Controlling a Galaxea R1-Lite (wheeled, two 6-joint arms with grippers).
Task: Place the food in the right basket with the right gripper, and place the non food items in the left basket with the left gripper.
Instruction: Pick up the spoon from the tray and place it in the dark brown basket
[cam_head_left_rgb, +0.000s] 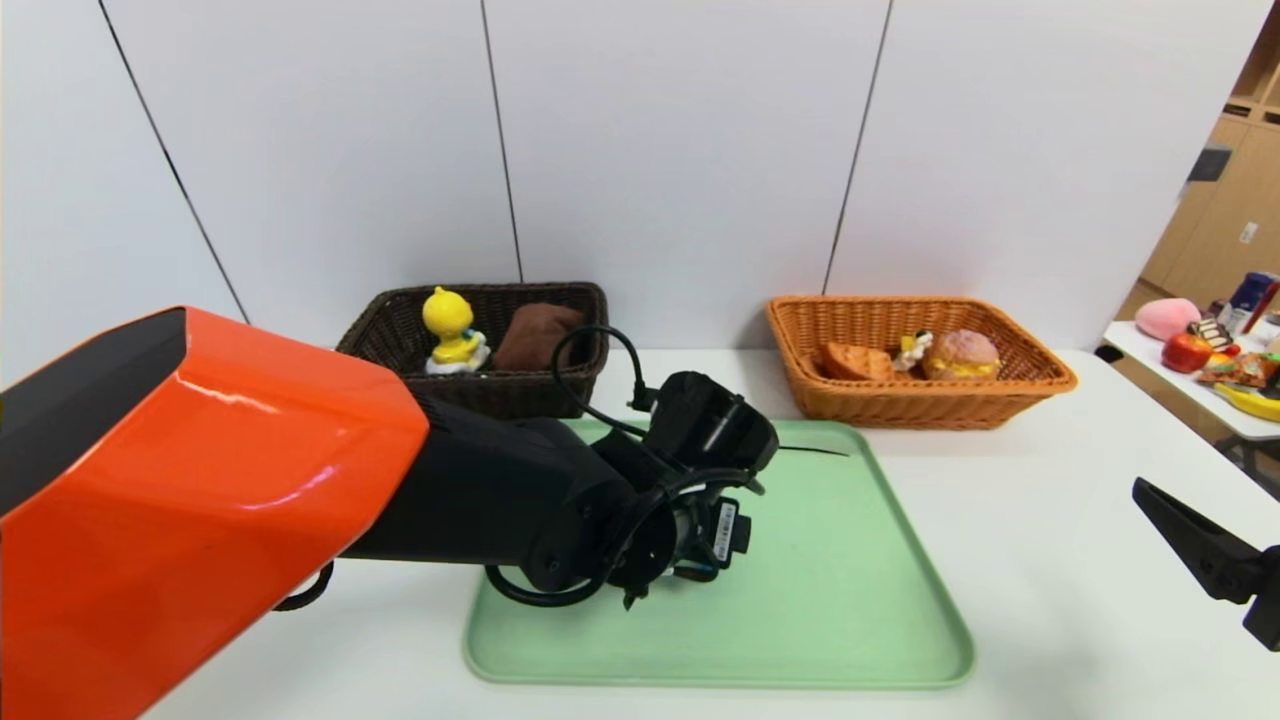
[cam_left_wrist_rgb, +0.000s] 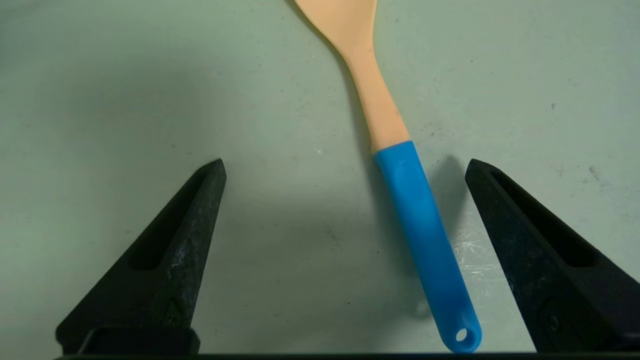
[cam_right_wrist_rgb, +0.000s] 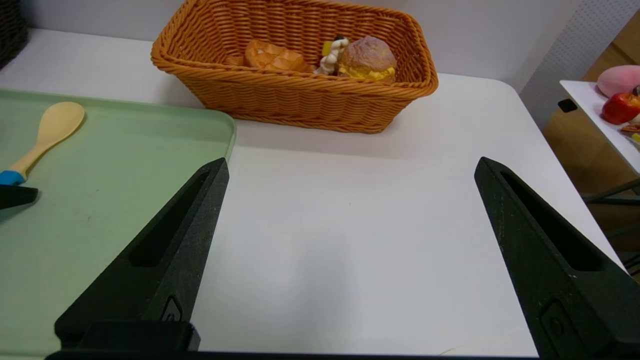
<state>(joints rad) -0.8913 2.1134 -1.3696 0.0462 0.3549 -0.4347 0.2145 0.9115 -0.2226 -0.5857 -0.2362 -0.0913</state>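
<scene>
My left gripper grips the long yellow spoon near its middle next, where the blue handle begins, since its wide bowl (cam_left_wrist_rgb: 344, 14) reaches far out.
The yellow spoon (cam_left_wrist_rgb: 400, 190) with a blue handle lies flat on the green tray (cam_left_wrist_rgb: 150, 100). My left gripper (cam_left_wrist_rgb: 345, 167) hangs open just above it, the handle between its fingers, closer to one finger and touching neither. The dark left basket (cam_head_left_rgb: 400, 320) holds the yellow duck toy (cam_head_left_rgb: 452, 330) and the brown towel (cam_head_left_rgb: 535, 335). The orange right basket (cam_head_left_rgb: 1040, 380) holds the waffle wedge (cam_head_left_rgb: 855, 362) and the round bun (cam_head_left_rgb: 962, 355). My right gripper (cam_right_wrist_rgb: 350, 167) is open and empty over the white table, to the right of the tray.
Both baskets stand at the table's back edge against the white wall. A side table (cam_head_left_rgb: 1160, 350) with toy fruit stands beyond the table's right edge. My left arm (cam_head_left_rgb: 500, 490) reaches across the tray's left half.
</scene>
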